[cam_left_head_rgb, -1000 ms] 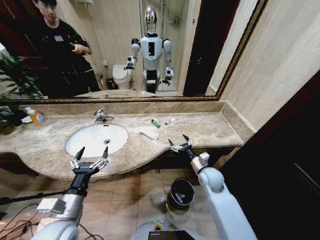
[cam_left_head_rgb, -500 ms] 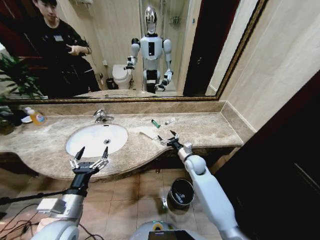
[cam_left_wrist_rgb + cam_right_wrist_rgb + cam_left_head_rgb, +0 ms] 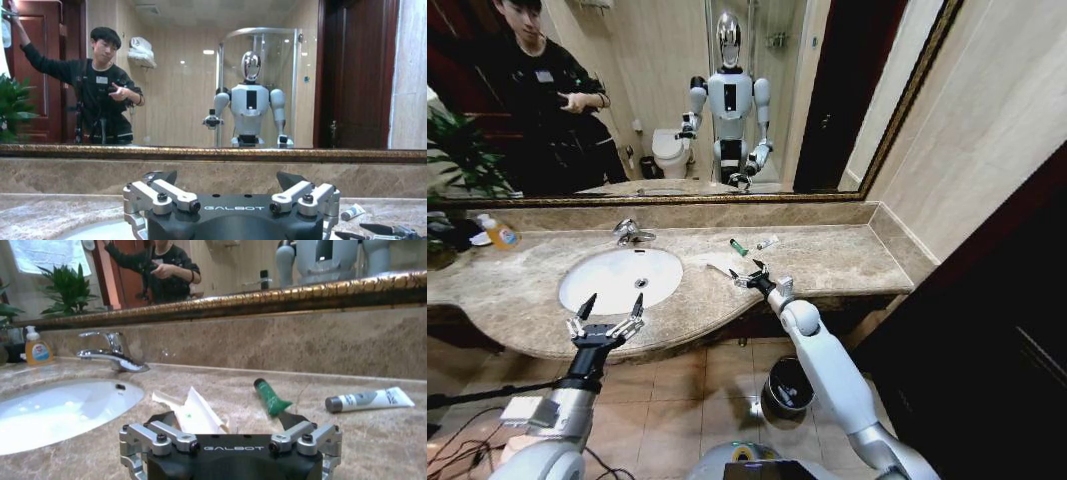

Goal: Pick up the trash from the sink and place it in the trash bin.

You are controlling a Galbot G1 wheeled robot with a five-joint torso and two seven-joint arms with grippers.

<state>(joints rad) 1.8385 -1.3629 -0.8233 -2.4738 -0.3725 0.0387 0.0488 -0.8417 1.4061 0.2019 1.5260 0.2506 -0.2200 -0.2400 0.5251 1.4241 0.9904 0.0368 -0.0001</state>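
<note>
The robot's right gripper needs to get this trash into the trash bin (image 3: 788, 386), so it should next grab the pale wrapper by its joined end (image 3: 729, 274), opposite the wrapper's pointed flaps.
The trash lies on the marble counter to the right of the sink (image 3: 612, 283), not in the basin. A pale wrapper (image 3: 723, 265) is nearest the basin. Behind it lie a green tube (image 3: 739, 247) and a white mini tube (image 3: 768, 242). My right gripper (image 3: 745, 272) hovers open just right of the wrapper (image 3: 195, 412); the green tube (image 3: 270, 397) and the white tube (image 3: 371, 400) lie beyond the right gripper (image 3: 227, 422). My left gripper (image 3: 608, 309) hangs open at the basin's front edge. The trash bin (image 3: 788, 386) stands on the floor below the counter.
A chrome tap (image 3: 632, 233) stands behind the basin, and a yellow-orange bottle (image 3: 499, 234) sits at the counter's far left by a plant (image 3: 462, 150). A mirror runs along the back wall. A wall closes the counter on the right.
My right arm has swung left along the counter's front, from beyond its edge to beside the pale wrapper. The left arm has not moved.
</note>
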